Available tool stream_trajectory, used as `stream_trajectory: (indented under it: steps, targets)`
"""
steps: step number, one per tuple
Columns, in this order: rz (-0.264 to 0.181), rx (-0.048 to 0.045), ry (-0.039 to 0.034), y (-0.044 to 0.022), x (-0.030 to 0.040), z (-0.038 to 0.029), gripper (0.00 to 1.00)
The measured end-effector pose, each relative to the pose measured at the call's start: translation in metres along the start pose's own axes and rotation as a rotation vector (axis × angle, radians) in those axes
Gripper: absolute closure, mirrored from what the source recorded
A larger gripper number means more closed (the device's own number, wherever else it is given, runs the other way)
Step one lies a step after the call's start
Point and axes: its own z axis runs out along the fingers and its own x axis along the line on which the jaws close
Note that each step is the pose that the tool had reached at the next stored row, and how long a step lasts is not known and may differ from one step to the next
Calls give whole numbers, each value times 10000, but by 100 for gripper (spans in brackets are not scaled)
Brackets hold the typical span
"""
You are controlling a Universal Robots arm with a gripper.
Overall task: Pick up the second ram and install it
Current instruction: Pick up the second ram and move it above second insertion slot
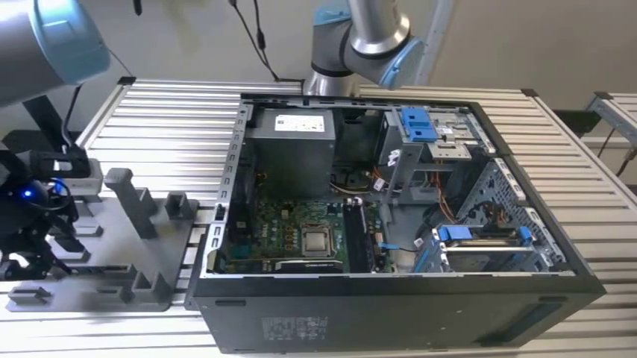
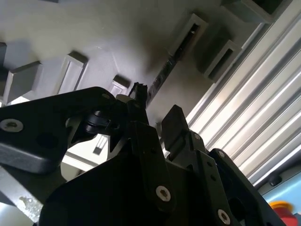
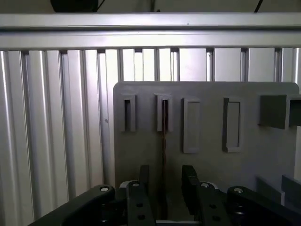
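The second ram has its ends inside the raised slots of the holder (image 3: 164, 113), so my gripper should next grab its bare middle part (image 3: 163, 181) to install it.
The second ram (image 3: 164, 134) stands on edge in a slot of the grey holder plate (image 3: 207, 122), showing as a thin dark line. In the second wrist view the second ram (image 2: 162, 75) runs as a narrow dark strip out of a raised slot. My gripper (image 3: 165, 182) is open and hangs just above the holder, with one black finger on each side of the stick and a gap to both. The black fingertips (image 2: 174, 120) are close to the stick's near end. In the exterior view, my gripper (image 1: 35, 216) is low over the holder plate (image 1: 100, 276), at the exterior view's left.
An open computer case (image 1: 398, 298) lies at the exterior view's right, with the green motherboard (image 1: 289, 224), a silver chip (image 1: 316, 240) and dark memory slots (image 1: 356, 235) inside. Tall grey posts (image 1: 130, 201) rise from the holder. A slatted metal table (image 1: 169, 127) carries everything.
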Motion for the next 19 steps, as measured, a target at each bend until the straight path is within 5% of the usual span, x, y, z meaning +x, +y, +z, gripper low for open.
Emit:
stream_trajectory:
  steps: [9,19]
  targets:
    - [-434,-17,-5,1,10,159,58]
    - [-479,92,-5,1,2,208,58]
